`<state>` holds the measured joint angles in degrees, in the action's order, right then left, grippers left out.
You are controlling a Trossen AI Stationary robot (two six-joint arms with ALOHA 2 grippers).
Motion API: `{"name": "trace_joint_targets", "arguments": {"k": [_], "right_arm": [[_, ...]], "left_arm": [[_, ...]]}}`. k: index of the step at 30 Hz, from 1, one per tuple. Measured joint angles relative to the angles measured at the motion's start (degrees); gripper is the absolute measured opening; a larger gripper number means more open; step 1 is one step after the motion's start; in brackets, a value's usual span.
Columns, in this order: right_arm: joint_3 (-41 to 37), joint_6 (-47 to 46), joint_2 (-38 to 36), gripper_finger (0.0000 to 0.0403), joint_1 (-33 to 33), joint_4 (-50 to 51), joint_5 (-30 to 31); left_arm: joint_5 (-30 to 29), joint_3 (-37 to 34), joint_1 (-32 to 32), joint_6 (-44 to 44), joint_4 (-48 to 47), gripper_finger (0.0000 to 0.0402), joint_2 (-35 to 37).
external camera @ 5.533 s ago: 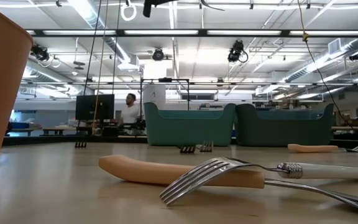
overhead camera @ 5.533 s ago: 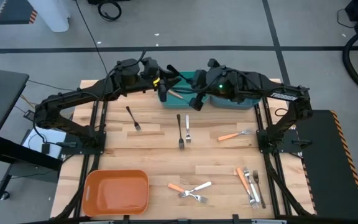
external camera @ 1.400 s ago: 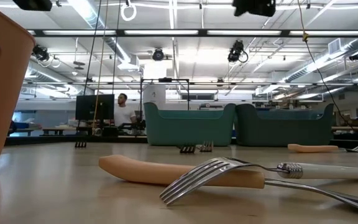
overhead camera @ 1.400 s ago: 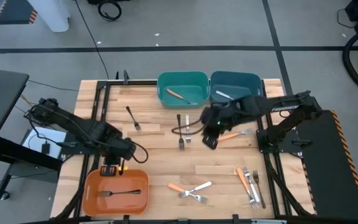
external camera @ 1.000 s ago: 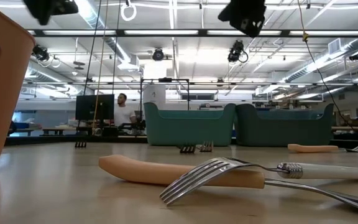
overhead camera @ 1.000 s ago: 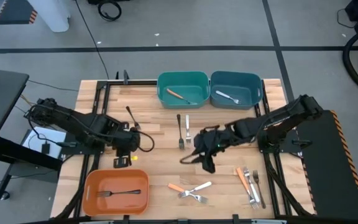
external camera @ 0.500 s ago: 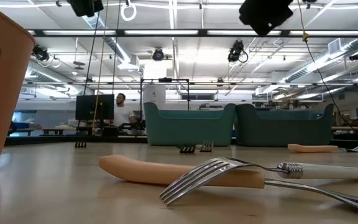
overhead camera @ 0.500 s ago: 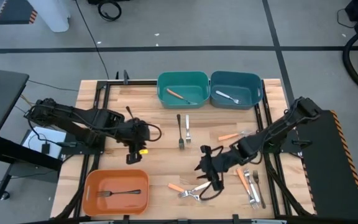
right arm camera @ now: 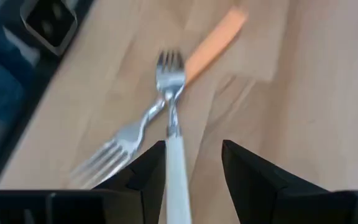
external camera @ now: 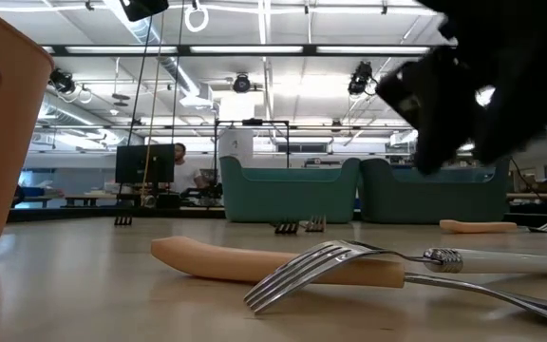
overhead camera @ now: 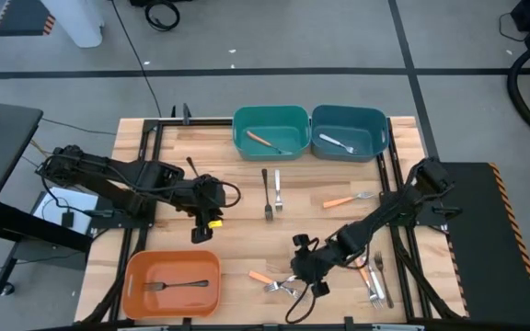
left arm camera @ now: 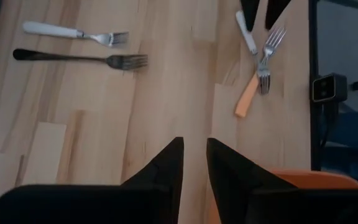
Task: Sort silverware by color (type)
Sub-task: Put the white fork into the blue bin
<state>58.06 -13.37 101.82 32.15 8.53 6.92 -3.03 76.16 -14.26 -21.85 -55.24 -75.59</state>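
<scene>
I will next use my right gripper to grab the white-handled fork by its white handle (right arm camera: 174, 168), so that I can sort the fork into the blue bin.
Near the table's front edge lie two crossed forks: a white-handled fork (right arm camera: 169, 93) and an orange-handled fork (right arm camera: 215, 38). My right gripper (overhead camera: 297, 274) hangs low over them, open. Its fingers stand on either side of the white handle (right arm camera: 174, 168), which runs close along one finger. In the low view this gripper is the dark blur (external camera: 473, 104). My left gripper (overhead camera: 201, 228) hovers between the table's middle and the orange bin (overhead camera: 136, 280). It is open by a narrow gap (left arm camera: 194, 158) with nothing in it.
The orange bin holds a black fork (overhead camera: 175, 285). At the far edge, a teal bin (overhead camera: 239, 129) holds an orange-handled fork and a blue bin (overhead camera: 381, 133) a silver one. Loose forks lie mid-table (overhead camera: 270, 191), far left (overhead camera: 197, 173), right (overhead camera: 346, 199) and near right (overhead camera: 369, 271).
My right gripper has travelled from the far edge toward the near edge and come down over the two crossed forks; in the low view it has dropped from the top into the right side. My left gripper has moved from the orange bin toward the table's middle.
</scene>
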Motion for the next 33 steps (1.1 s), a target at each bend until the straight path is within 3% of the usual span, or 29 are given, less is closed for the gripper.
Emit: {"name": "trace_joint_targets", "arguments": {"k": [6,14,19,23,28,33], "right_arm": [[0.0,-0.15,4.29,0.0163,0.15,-2.97,-3.28],[0.1,-1.92,7.92,0.0163,0.18,-3.19,-3.3],[0.39,-4.53,8.44,0.0159,0.49,-1.27,1.47],[0.46,-9.32,8.09,0.0129,0.12,2.82,2.09],[0.76,-12.28,7.86,0.0056,-0.17,4.59,-1.35],[2.88,-11.1,7.55,0.0055,-0.35,6.52,-3.82]], "left_arm": [[0.0,0.0,0.0,0.03,1.12,0.008,0.0],[0.01,0.0,0.0,0.15,1.11,0.008,0.0],[0.0,0.0,0.0,0.88,1.09,0.008,0.0],[0.01,0.0,0.0,1.56,1.09,0.008,0.0],[0.0,-0.02,0.0,1.55,1.09,0.008,0.0],[0.0,-0.02,0.0,1.16,1.34,0.008,0.0]]}}
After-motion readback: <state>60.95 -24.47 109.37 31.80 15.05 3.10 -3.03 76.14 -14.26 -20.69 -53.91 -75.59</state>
